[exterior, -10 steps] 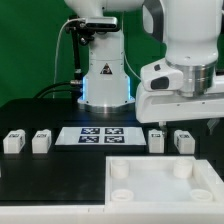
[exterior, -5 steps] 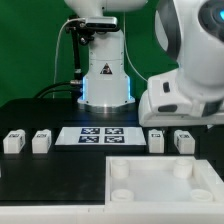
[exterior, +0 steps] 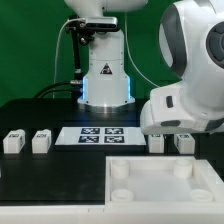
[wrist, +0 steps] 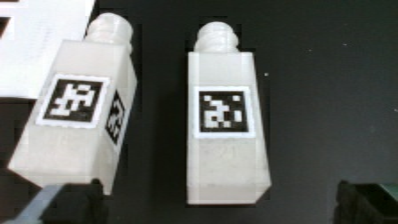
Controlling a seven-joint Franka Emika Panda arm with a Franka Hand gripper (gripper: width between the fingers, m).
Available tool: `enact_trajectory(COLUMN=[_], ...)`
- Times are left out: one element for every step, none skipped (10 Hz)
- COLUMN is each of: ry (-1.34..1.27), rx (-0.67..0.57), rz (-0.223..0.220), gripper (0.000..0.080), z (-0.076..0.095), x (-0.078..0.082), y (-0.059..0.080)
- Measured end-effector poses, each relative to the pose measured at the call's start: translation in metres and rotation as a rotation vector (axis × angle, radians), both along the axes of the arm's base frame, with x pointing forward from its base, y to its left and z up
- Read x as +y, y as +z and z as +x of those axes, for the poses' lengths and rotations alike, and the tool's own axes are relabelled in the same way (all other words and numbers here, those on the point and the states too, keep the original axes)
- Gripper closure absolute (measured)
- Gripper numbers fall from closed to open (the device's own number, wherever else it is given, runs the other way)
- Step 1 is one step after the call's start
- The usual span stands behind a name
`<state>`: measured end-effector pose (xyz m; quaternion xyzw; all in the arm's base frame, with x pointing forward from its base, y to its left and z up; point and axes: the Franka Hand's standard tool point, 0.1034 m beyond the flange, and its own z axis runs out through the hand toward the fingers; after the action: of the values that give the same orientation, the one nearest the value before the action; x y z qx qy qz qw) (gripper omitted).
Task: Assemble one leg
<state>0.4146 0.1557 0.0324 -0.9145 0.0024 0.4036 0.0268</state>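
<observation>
My gripper should move about 3 cm toward the white leg's [exterior: 185, 144] rounded end and lower about 2 cm next, before closing on the leg, since its fingers stop above the leg and it is too early to close.
Four white legs lie on the black table. In the exterior view two lie at the left [exterior: 13, 142] [exterior: 41, 142] and two at the right [exterior: 157, 141] [exterior: 184, 142]. The arm's white hand [exterior: 185, 108] hangs low over the right pair and hides the fingers there. In the wrist view two legs lie side by side, tags up: one [wrist: 80, 110] beside the other [wrist: 222, 115]. My gripper [wrist: 217, 205] is open and empty. Its dark fingertips [wrist: 71, 205] stand on either side of the second leg, apart from it.
The marker board [exterior: 95, 135] lies between the two leg pairs. A large white tray-like panel [exterior: 150, 197] with round corner bosses fills the front of the table. The robot base [exterior: 105, 75] stands behind the board.
The arm has come down and forward over the right pair of legs. The legs, board and panel have not moved.
</observation>
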Motion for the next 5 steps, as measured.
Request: enact_trajectory(ry=[0.004,0.008,0.014,0.020,0.019], rx=[-0.003,-0.002,0.006,0.003,0.001], rz=[0.000,-0.001,-0.004,-0.002,-0.003], gripper=[0.0150,0.0150,0.0150,0.0150,0.0150], z=[-0.004,-0.011,-0.016,-0.020,-0.022], x=[0.002,0.004,0.006,0.008,0.007], y=[-0.004,-0.010,-0.013,-0.017,-0.020])
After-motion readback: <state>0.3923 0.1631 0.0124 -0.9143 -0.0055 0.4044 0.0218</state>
